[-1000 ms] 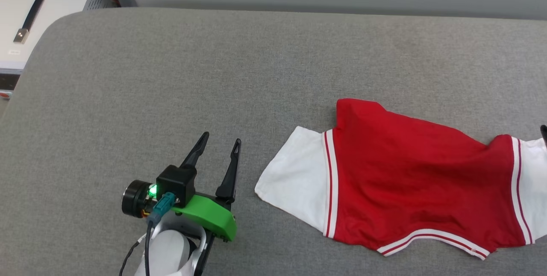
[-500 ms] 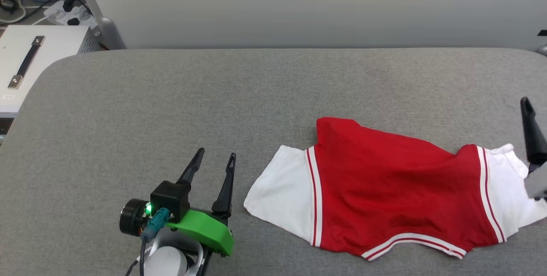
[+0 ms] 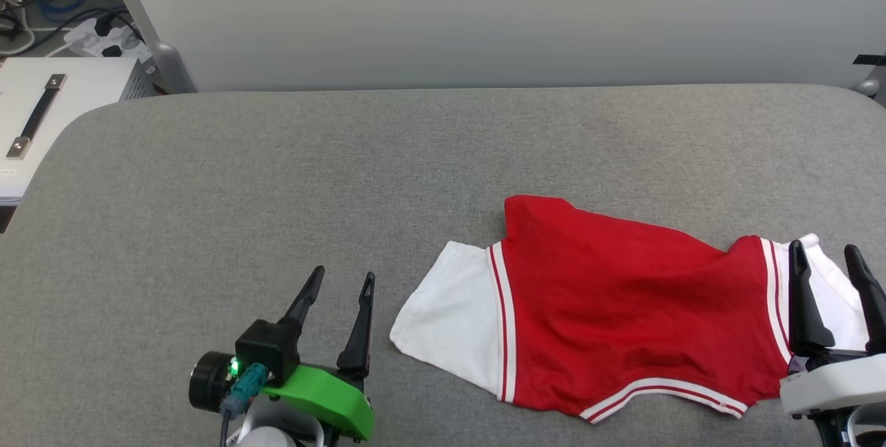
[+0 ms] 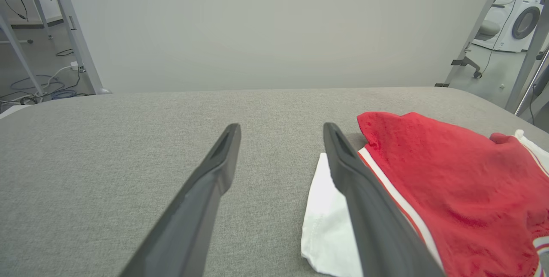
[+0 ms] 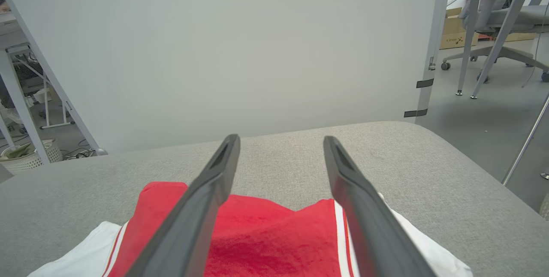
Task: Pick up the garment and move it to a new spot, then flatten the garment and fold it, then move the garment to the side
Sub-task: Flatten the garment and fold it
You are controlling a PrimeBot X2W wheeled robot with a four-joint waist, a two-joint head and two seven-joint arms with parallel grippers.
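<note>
I will lift the jersey (image 3: 631, 306) and spread it in a new spot, so next I will grab the white sleeve by its cuff end (image 3: 843, 281) with my right gripper.
The garment (image 3: 623, 308) is a red jersey with white sleeve panels and red-white striped trim, lying folded on the right half of the grey padded table (image 3: 346, 170). My left gripper (image 3: 344, 279) stands open at the lower left, just left of the white sleeve, touching nothing. My right gripper (image 3: 824, 250) stands open over the jersey's right white sleeve. In the left wrist view the garment (image 4: 441, 191) lies to the right of my open left gripper (image 4: 281, 127). In the right wrist view the garment (image 5: 266, 238) lies below my open right gripper (image 5: 281, 140).
A white cabinet with a black handle (image 3: 41, 115) stands past the table's left edge, with cables on the floor behind it. A pale wall panel (image 3: 484, 11) runs along the far edge. Bare grey surface spreads over the table's left and far parts.
The head camera has tilted up, showing the wall and the far edge. My right gripper has come into view from the right and now hangs over the jersey's right sleeve.
</note>
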